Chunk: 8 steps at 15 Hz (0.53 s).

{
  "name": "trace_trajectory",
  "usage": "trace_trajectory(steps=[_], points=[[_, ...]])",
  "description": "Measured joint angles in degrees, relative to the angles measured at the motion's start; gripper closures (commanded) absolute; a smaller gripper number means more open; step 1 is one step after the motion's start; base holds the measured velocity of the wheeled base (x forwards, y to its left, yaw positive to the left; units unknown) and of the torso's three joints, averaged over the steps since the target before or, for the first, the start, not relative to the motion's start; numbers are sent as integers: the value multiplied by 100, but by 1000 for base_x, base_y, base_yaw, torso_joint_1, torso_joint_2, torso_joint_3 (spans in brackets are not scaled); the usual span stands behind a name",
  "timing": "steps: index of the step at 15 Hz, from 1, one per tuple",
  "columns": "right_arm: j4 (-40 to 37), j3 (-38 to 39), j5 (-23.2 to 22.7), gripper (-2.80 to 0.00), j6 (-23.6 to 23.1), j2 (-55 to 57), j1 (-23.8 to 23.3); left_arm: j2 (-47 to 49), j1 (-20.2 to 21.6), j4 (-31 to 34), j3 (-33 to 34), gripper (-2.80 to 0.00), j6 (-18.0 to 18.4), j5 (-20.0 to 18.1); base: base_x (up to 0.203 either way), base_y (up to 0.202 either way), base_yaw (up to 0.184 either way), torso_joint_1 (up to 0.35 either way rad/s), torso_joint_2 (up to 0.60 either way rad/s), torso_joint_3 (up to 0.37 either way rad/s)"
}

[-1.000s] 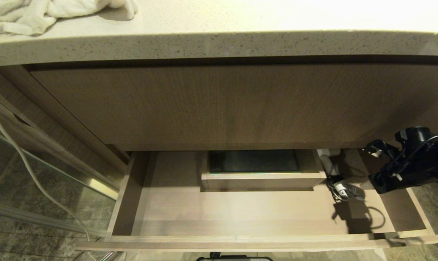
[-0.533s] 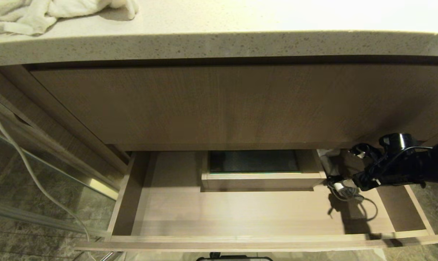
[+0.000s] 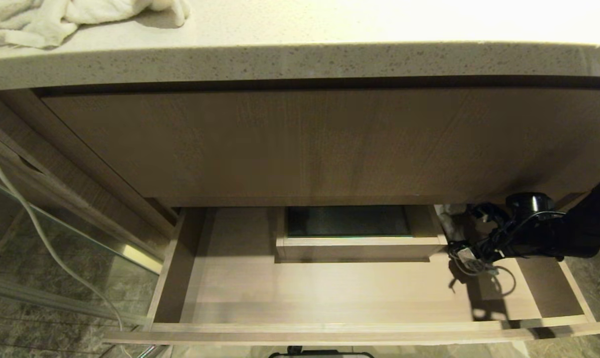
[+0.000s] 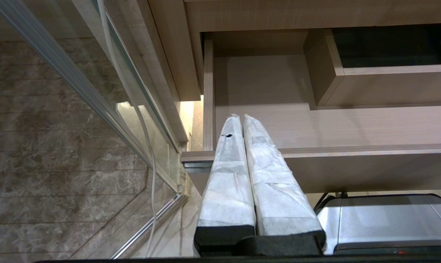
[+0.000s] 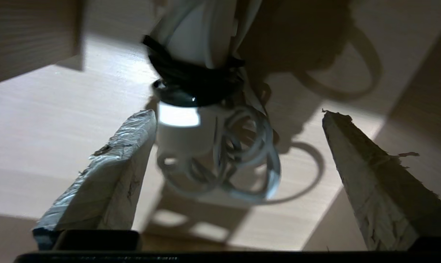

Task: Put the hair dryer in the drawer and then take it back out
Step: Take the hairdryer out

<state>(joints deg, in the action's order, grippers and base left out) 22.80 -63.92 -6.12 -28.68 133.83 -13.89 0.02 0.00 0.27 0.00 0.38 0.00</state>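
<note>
My right gripper isn't ready to close on the black-tied handle (image 5: 183, 125) yet and should lower about 3 cm and move about 3 cm across toward the handle first. In the right wrist view, the coiled cord (image 5: 249, 162) is between the handle and my fingers.
The drawer (image 3: 329, 332) stands pulled out below the taller wood panel. The hair dryer (image 3: 451, 219) lies in its right rear corner, white body partly under the panel, with its coiled white cord (image 3: 471, 263) in front. My right gripper (image 3: 478, 233) reaches in from the right, still above the drawer floor. In the right wrist view this gripper (image 5: 238, 117) is open, one finger (image 5: 125, 157) close beside the end of the hair dryer's white handle (image 5: 180, 135) and the other well clear of the cord coil (image 5: 249, 164); the rest of the hair dryer (image 5: 191, 40) lies just beyond. The left gripper (image 4: 240, 118) is shut, empty, parked before the drawer's left front corner (image 4: 194, 157).
A small inner wooden box (image 3: 359, 244) with a dark bottom sits at the drawer's back middle. A white towel (image 3: 56, 17) lies on the stone countertop (image 3: 300, 62). A glass panel (image 3: 56, 238) and a hanging white cable (image 3: 31, 219) are at the left.
My right arm has swung lower and leftward into the drawer, bringing the gripper up to the hair dryer's cord. The hair dryer and the left gripper have stayed put.
</note>
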Motion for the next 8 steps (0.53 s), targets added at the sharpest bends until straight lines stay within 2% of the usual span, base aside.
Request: trace_trajectory(steps=[4,8], points=[[7,-308,-38,-280,211,379,1,0,0,-2,0,0,0,-2,0,0,0,0,0,0],[74,-518,-55,-280,228,633,11,0,0,0,0,0,2,0,0,0,0,0,0,0]])
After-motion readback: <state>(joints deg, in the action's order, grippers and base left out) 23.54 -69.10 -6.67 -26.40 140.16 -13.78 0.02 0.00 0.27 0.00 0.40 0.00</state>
